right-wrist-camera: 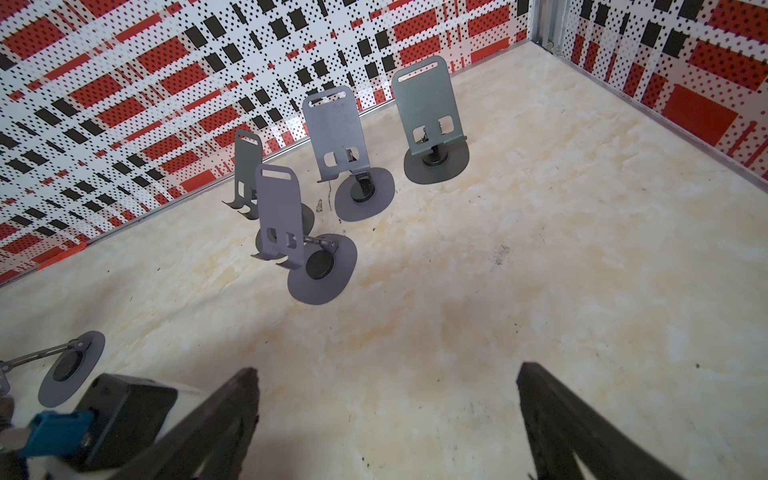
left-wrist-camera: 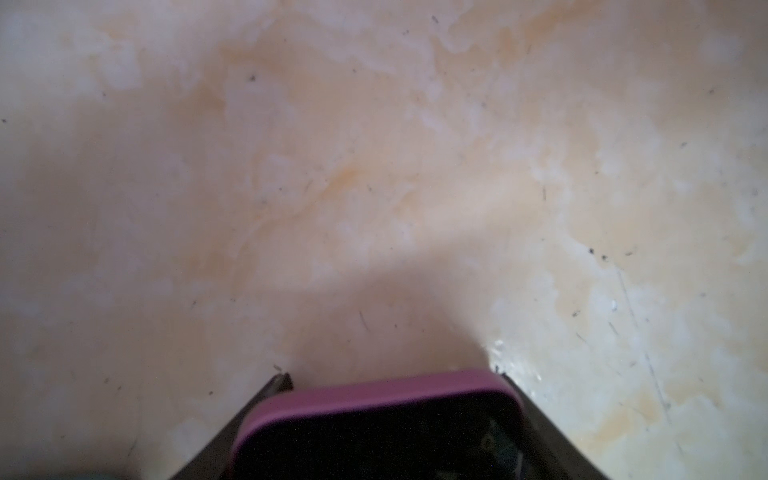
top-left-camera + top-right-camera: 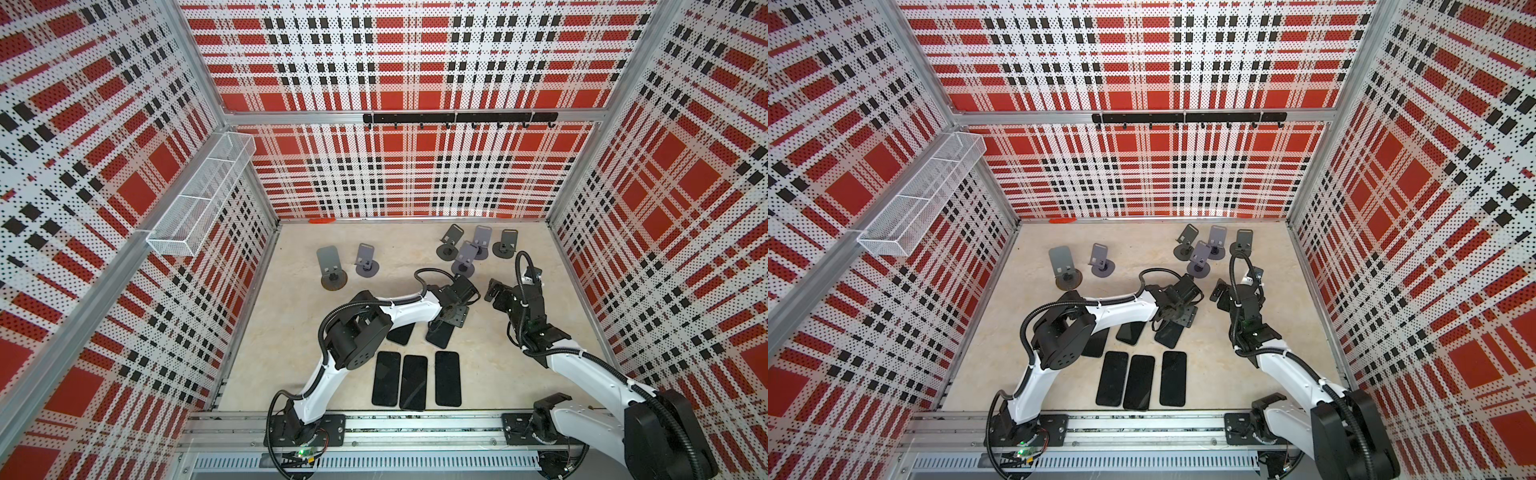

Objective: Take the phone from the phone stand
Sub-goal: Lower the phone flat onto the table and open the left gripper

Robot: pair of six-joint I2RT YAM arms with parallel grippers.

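The tilted phone is close above flat, empty table, away from every stand, and it would settle there, so my left gripper will open now.
My left gripper (image 3: 441,328) (image 2: 395,376) is shut on the phone (image 2: 374,428), which has a black screen and a purple case. In both top views the phone (image 3: 439,336) (image 3: 1169,336) hangs tilted, low over the middle of the table and away from every stand. Whether its lower end touches the table I cannot tell. Several grey phone stands are at the back, all without a phone; the nearest phone stand (image 3: 465,259) (image 1: 291,237) is just beyond my left wrist. My right gripper (image 3: 492,291) (image 1: 386,372) is open over bare table, to the right of the left one.
Three black phones (image 3: 413,382) lie flat side by side near the front rail. Two more phones (image 3: 1130,331) lie partly under my left arm. Two further stands (image 3: 330,266) stand at the back left. Plaid walls enclose the table, and a wire basket (image 3: 199,195) hangs on the left wall.
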